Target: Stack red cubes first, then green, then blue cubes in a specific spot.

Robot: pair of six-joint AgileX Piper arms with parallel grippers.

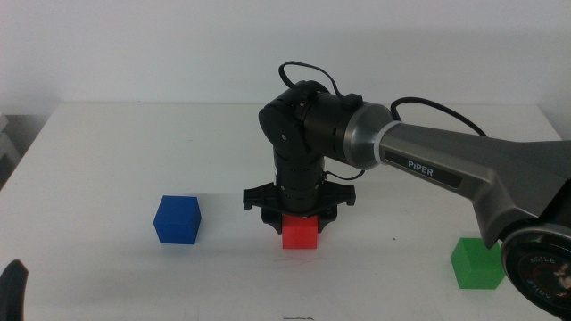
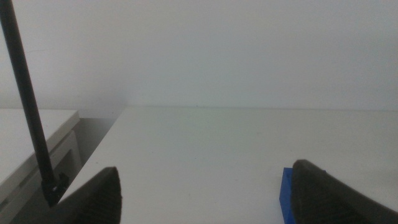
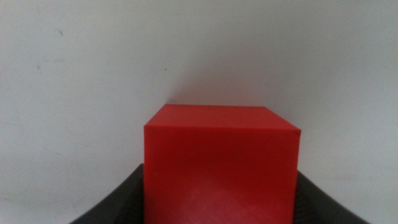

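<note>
The lower edge of the red cube rests on the white tabletop and the cube would stand, so it is time for my right gripper to open.
The red cube sits at the table's middle, on or just above the white surface; I cannot tell which. My right gripper comes straight down on it, shut on it; in the right wrist view the red cube fills the gap between the dark jaws. The blue cube stands to its left, apart, and shows as a blue edge in the left wrist view. The green cube rests at the front right. My left gripper waits open and empty at the front left corner.
A faint thin dark line marks the white tabletop at the front edge, below the red cube. The right arm's grey link spans the right half above the table. A thin black rod stands by the table's left edge.
</note>
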